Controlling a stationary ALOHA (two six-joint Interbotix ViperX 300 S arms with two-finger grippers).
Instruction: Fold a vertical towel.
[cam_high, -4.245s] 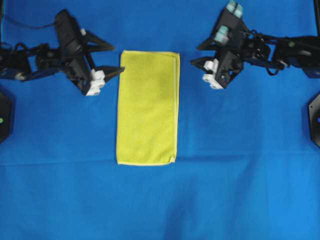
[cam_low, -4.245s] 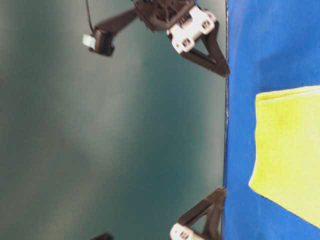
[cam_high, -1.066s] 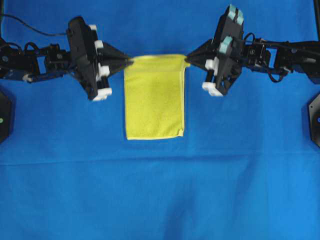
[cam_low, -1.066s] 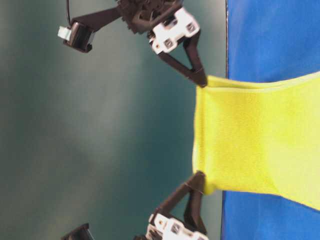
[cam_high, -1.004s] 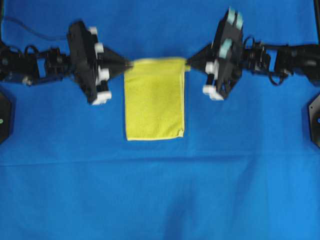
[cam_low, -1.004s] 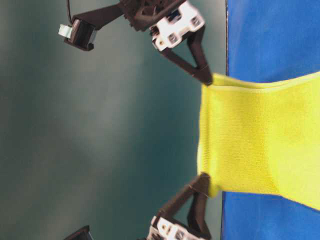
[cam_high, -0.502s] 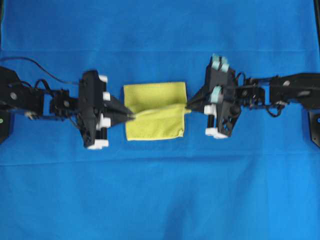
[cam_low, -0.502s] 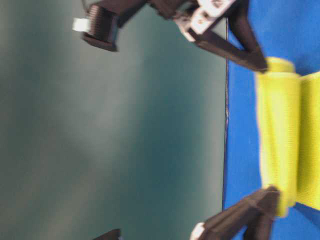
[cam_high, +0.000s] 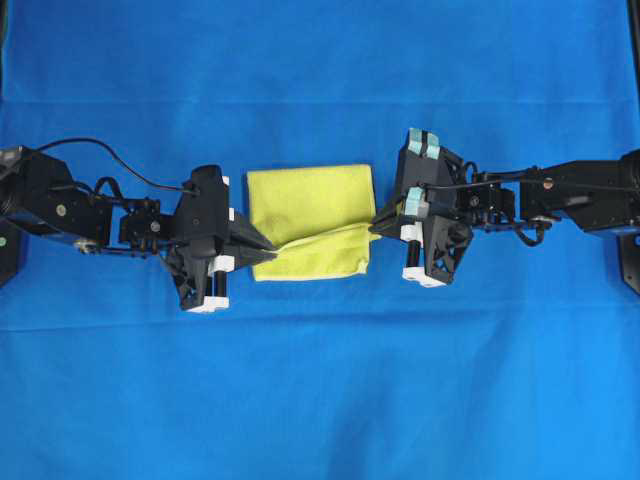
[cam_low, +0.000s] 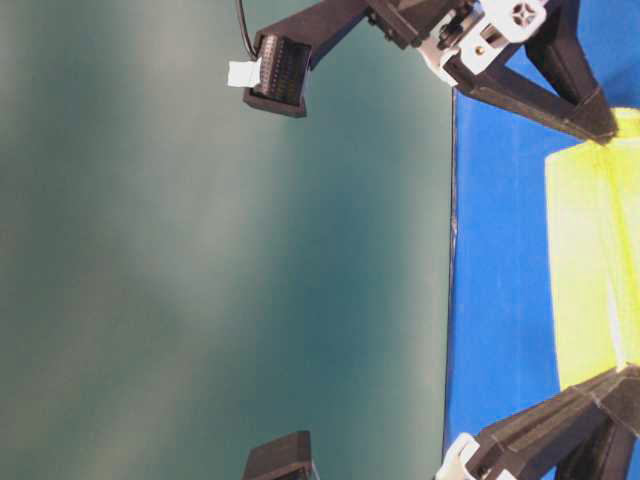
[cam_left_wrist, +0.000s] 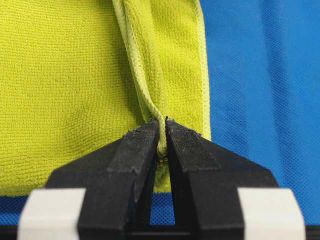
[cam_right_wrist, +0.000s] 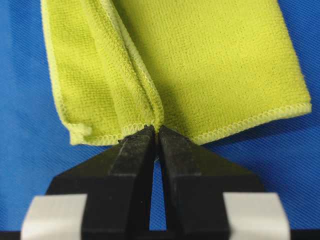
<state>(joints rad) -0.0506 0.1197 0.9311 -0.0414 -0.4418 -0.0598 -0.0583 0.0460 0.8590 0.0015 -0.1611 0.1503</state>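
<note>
It's too early for my left gripper to open, because the clamped hem is still well short of the lower towel layer's edge and the hem would stay there.
The yellow towel lies folded over on itself in the middle of the blue cloth. A pinched ridge of its hem runs across it, still well short of the front edge. My left gripper is shut on the left end of that ridge. In the left wrist view its black fingertips clamp the hem, the gripper low over the towel. My right gripper is shut on the right end. The right wrist view shows this gripper nipping the stitched edge of the towel.
The blue cloth covers the whole table, with a faint crease across it in front of the towel. Both arms reach in from the sides at towel level. The table-level view shows the table edge and the towel between two black fingers.
Both grippers, still shut on the towel's far edge, have carried it forward and down over the front half. The towel now shows about half as long.
</note>
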